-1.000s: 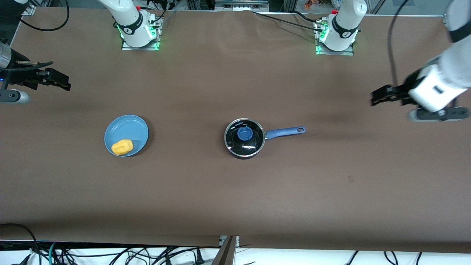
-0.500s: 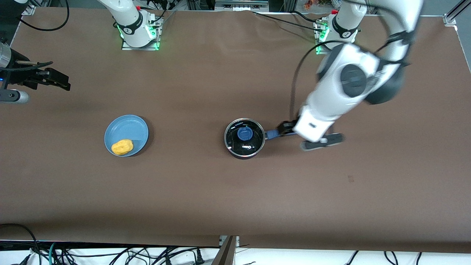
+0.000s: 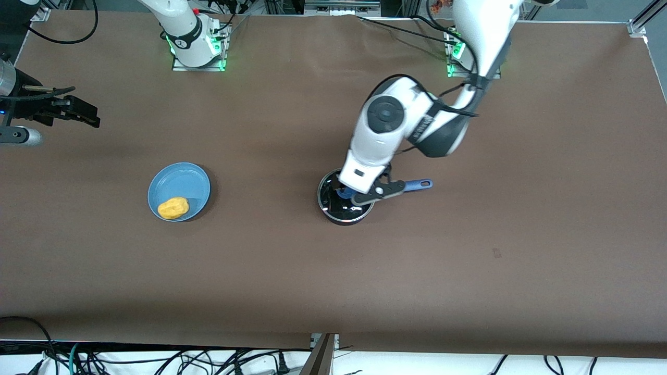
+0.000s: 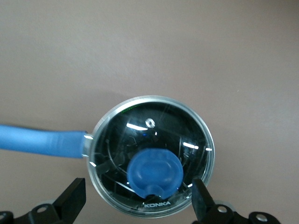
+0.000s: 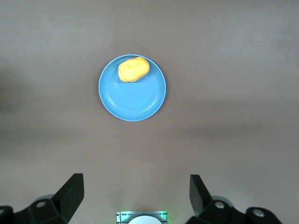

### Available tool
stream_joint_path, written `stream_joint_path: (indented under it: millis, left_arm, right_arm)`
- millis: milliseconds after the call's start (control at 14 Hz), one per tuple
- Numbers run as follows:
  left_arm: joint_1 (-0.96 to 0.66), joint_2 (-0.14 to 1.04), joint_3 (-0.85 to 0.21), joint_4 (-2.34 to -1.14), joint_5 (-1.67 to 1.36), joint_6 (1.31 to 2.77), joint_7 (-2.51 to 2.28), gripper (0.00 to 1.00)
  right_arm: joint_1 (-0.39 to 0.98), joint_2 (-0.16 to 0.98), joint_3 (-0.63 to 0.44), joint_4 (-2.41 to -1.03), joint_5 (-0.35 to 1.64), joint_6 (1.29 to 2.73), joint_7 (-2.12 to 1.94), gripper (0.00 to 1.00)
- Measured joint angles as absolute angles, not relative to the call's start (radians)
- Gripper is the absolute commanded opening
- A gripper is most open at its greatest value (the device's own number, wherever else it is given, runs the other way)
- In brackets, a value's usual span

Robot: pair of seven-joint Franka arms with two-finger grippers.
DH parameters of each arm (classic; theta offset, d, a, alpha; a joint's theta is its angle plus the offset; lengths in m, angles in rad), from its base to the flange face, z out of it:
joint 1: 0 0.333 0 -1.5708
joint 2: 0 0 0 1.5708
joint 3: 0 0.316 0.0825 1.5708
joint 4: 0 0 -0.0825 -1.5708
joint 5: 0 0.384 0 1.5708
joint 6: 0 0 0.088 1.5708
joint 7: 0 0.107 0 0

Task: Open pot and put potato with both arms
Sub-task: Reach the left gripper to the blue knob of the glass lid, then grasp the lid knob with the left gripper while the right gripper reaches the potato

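Note:
My left gripper is not ready to close and needs to move down about 5 cm toward the knob first, as the blue knob point(image 4: 155, 173) is beyond its fingers in the left wrist view.
The black pot point(image 3: 338, 209) stands mid-table with its glass lid on and its blue handle point(image 3: 414, 184) pointing toward the left arm's end. My left gripper point(image 3: 350, 188) hangs open over the lid and holds nothing. In the left wrist view its fingers point(image 4: 74, 199) stand wide on either side of the lid point(image 4: 140, 130), with the blue knob point(image 4: 155, 173) still beyond their tips. The potato point(image 3: 173, 208) lies on the light-blue plate point(image 3: 180, 179) toward the right arm's end. My right gripper point(image 3: 89, 117) waits open and empty at that end. In the right wrist view point(image 5: 135, 193) it sees the potato point(image 5: 133, 69) on the plate point(image 5: 135, 100).
The brown table point(image 3: 333, 281) carries only the pot and the plate. The two arm bases point(image 3: 195, 44) stand along the table's edge farthest from the front camera. Cables lie past the edge nearest that camera.
My left arm has swung in from the left arm's end of the table to over the pot's lid. The right arm, pot, plate and potato have not moved.

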State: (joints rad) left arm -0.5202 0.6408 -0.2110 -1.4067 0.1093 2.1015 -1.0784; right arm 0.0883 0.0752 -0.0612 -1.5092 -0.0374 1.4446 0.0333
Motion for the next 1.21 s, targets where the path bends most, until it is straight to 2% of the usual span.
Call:
stream_joint_path:
  millis: [214,571,1071,1214]
  left_arm:
    - [-0.575,0.685,-0.21,-1.395,0.16,2.102,-1.135,1.0]
    - [-0.578,0.719,-0.205,-1.391,0.193,2.104,-1.135,1.0]
    - [-0.575,0.732,-0.185,-1.351,0.194,2.118,-1.147,1.0]
    - [-0.575,0.736,-0.183,-1.349,0.194,2.118,-1.153,0.98]
  right_arm:
    - [0.088,0.075,-0.061,-1.509,-0.037,1.445,0.028,1.0]
    - [0.09,0.088,-0.055,-1.51,-0.037,1.444,0.024,1.0]
    - [0.086,0.196,-0.059,-1.517,-0.039,1.438,0.024,1.0]
    - [0.089,0.2,-0.057,-1.57,-0.038,1.494,0.039,1.0]
